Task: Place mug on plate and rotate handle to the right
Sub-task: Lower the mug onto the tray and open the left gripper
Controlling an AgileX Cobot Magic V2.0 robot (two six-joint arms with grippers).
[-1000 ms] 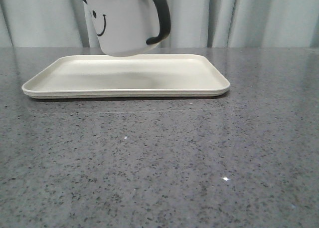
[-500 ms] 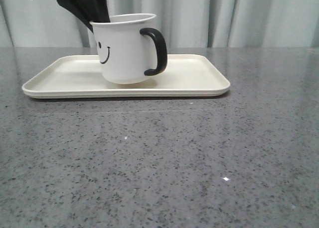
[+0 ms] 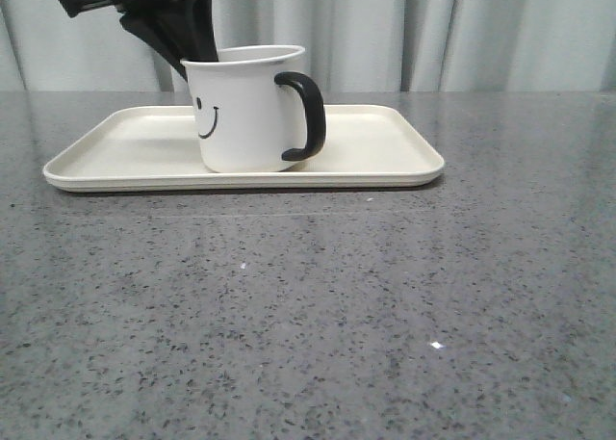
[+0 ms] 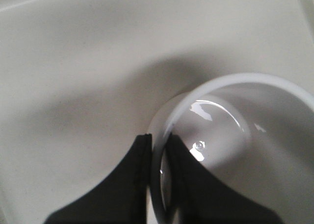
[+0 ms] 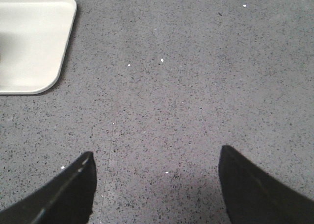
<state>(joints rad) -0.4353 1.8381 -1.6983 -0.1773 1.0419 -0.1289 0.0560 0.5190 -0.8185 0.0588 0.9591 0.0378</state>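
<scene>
The mug's base rests on the plate inside the plate's rim, so the mug would stand and it is time for my left gripper to open.
The white mug (image 3: 241,113) with a black smiley face stands on the cream plate (image 3: 385,151), about midway between its left and right ends. Its black handle (image 3: 306,116) points right. My left gripper (image 3: 192,47) comes down from the upper left and is shut on the mug's rim at its back left side. In the left wrist view the two black fingers (image 4: 125,185) pinch the mug's wall (image 4: 162,150), one inside and one outside, over the plate (image 4: 73,62). My right gripper (image 5: 156,158) is open and empty above bare table, with the plate's corner (image 5: 34,42) to one side.
The grey speckled stone table (image 3: 385,305) stretches in front of and to the right of the plate. A pale pleated curtain (image 3: 481,31) hangs behind the table.
The mug came down from the air onto the plate and still leans a little to the left. My left gripper lowered with it and still grips the rim.
</scene>
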